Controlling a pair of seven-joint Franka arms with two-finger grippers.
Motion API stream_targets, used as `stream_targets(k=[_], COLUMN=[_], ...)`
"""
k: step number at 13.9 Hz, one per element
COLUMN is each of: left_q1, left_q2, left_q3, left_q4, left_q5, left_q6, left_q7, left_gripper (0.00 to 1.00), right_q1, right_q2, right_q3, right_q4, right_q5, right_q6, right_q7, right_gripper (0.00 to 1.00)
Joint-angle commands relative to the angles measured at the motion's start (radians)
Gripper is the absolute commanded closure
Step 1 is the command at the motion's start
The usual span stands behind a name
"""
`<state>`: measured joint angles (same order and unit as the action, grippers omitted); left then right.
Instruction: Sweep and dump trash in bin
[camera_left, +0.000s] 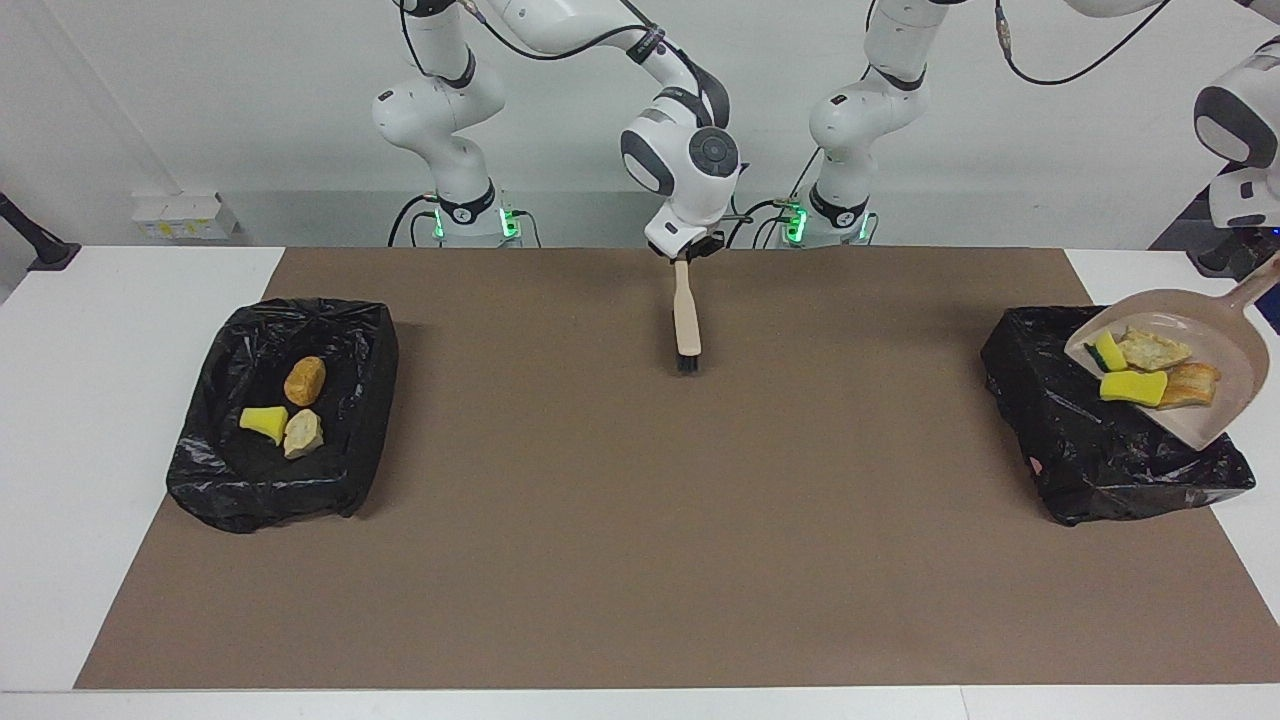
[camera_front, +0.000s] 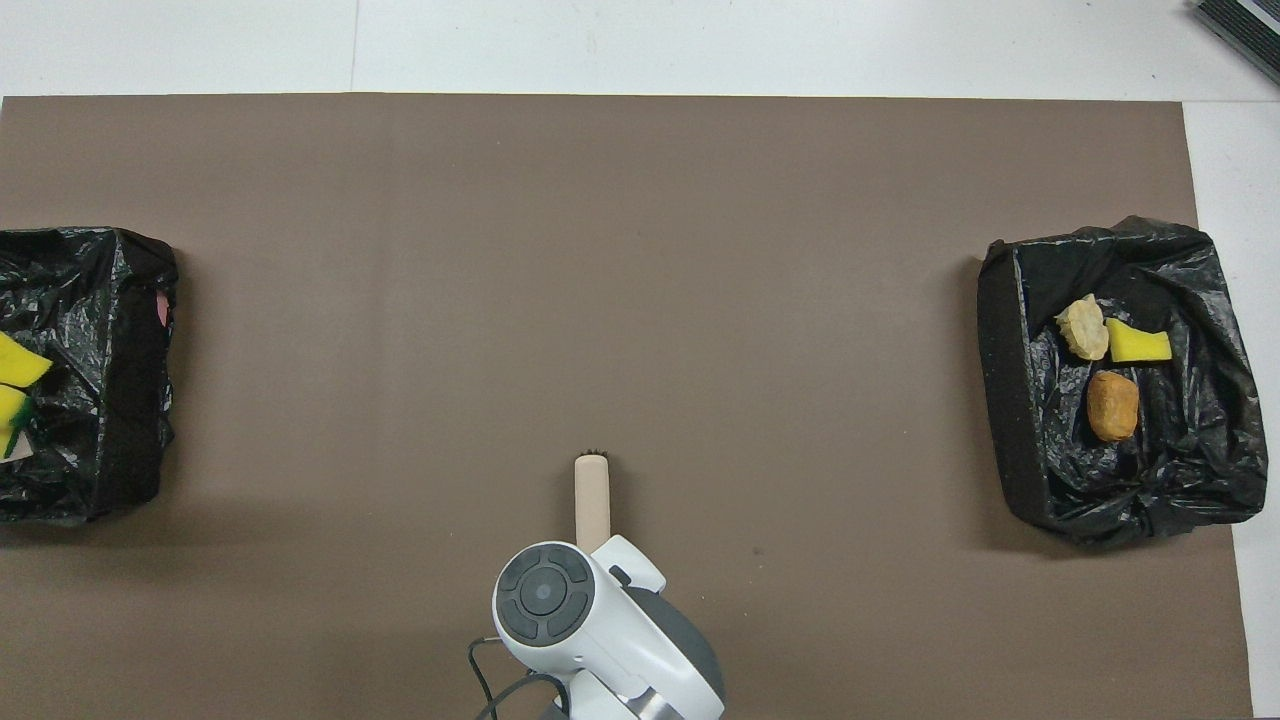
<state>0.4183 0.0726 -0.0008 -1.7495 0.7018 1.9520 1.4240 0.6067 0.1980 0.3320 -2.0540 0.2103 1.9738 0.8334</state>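
My right gripper should open now to release the brush, because the brush head is low over the brown mat and its shadow is close beside it.
My left gripper (camera_left: 1264, 260), at the view's edge, is shut on the handle of the beige dustpan (camera_left: 1215, 415). The pan hangs tilted, lip down, over the black-lined bin (camera_left: 1090, 450) at the left arm's end of the table. In it lies trash (camera_left: 1135, 385): yellow sponge pieces, one green-backed, and bread-like lumps. From overhead only yellow sponge (camera_front: 14, 368) shows over that bin (camera_front: 90, 400). My right gripper (camera_left: 688, 254) is shut on the brush (camera_left: 686, 310), which hangs bristles down over the brown mat (camera_left: 640, 520), midway along the table's robot edge.
A second black-lined bin (camera_left: 215, 480) at the right arm's end holds a yellow sponge piece and two bread-like lumps (camera_left: 285, 410), also seen from overhead (camera_front: 1105, 365). White table (camera_left: 90, 400) borders the mat.
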Motion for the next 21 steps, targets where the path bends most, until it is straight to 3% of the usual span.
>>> stream_targets(k=[1, 4, 6, 11, 13, 16, 20, 21], left_q1=[-0.032, -0.076, -0.104, -0.13, -0.113, -0.098, -0.137, -0.198], left_q2=[0.0, 0.001, -0.002, -0.022, -0.022, -0.037, -0.076, -0.091], left_q3=[0.013, 0.013, 0.012, -0.007, -0.005, 0.024, 0.009, 0.002], left_q4=[0.005, 0.016, 0.025, 0.135, 0.2, 0.222, 0.138, 0.09], left_q5=[0.128, 0.209, 0.266, 0.226, 0.06, -0.314, -0.588, -0.623], left_q6=[-0.004, -0.028, -0.031, -0.099, -0.114, -0.148, -0.214, -0.22], left_q7=[0.021, 0.021, 0.023, 0.061, 0.061, -0.061, -0.492, -0.631], left_gripper=[1.0, 1.0, 1.0, 1.0, 1.0, 1.0, 1.0, 1.0], right_q1=[-0.01, -0.01, -0.012, -0.035, -0.06, -0.135, -0.321, -0.358], right_q2=[0.007, 0.006, 0.011, 0.027, 0.02, -0.021, -0.144, -0.158], right_q3=[0.006, 0.006, 0.006, 0.002, 0.001, -0.004, -0.007, -0.007], right_q4=[0.006, 0.006, 0.012, 0.035, 0.052, 0.09, 0.091, 0.094], right_q5=[0.021, 0.052, 0.054, 0.089, 0.089, 0.089, 0.072, 0.07], right_q6=[0.011, 0.005, 0.007, 0.0, -0.006, -0.044, -0.07, -0.085], right_q7=[-0.02, -0.065, -0.066, -0.069, -0.059, -0.054, -0.086, -0.111], right_gripper=[1.0, 0.9, 0.76, 0.44, 0.28, 0.0, 0.0, 0.0])
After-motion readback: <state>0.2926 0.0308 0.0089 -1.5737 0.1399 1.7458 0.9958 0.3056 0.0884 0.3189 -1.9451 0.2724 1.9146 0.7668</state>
